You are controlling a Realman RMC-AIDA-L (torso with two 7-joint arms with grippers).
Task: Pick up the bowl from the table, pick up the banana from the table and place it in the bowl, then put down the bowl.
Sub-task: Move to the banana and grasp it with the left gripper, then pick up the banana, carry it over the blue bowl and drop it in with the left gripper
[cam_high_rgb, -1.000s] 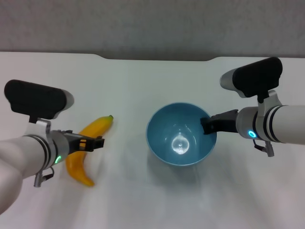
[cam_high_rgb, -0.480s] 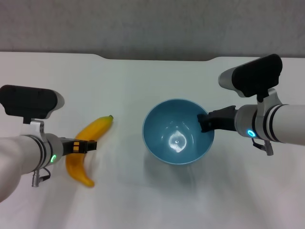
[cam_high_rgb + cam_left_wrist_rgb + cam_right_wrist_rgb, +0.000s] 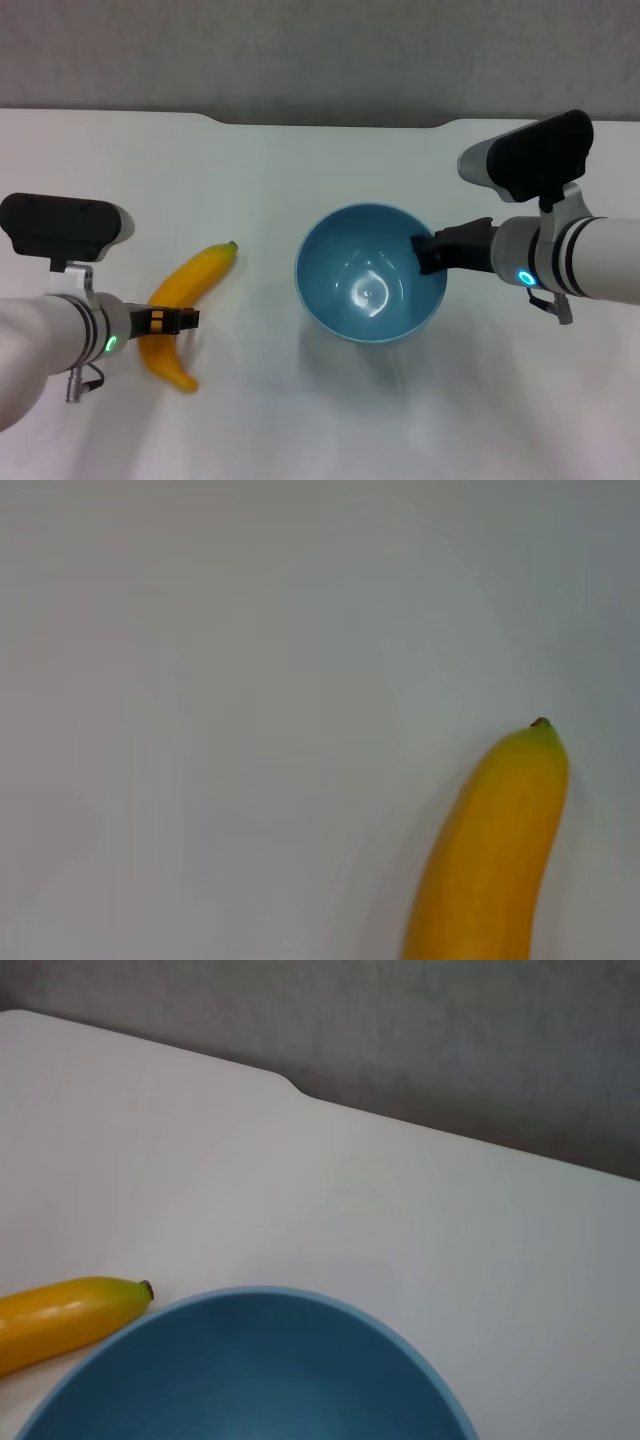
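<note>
The banana's middle (image 3: 164, 343) is between the fingertips of my left gripper, which reach down around it on the white table, so my left gripper would catch the banana if it closed now. It should close on the banana.
The light-blue bowl (image 3: 352, 290) hangs a little above the white table (image 3: 300, 170), with its shadow under it. My right gripper (image 3: 425, 255) is shut on the bowl's right rim. The yellow banana (image 3: 200, 272) lies on the table to the left of the bowl, with its dark tip toward the far side. My left gripper (image 3: 175, 320) is over the banana's near half, low above it. The left wrist view shows the banana's far end (image 3: 495, 860). The right wrist view shows the bowl's rim (image 3: 250, 1305) and the banana's tip (image 3: 60, 1315).
The table's far edge has a shallow notch (image 3: 330, 125), with a grey wall behind it. Bare white tabletop lies around the bowl and the banana.
My left gripper has drawn back along the banana toward its near end. My right gripper has carried the bowl slightly left and up. The banana has not moved.
</note>
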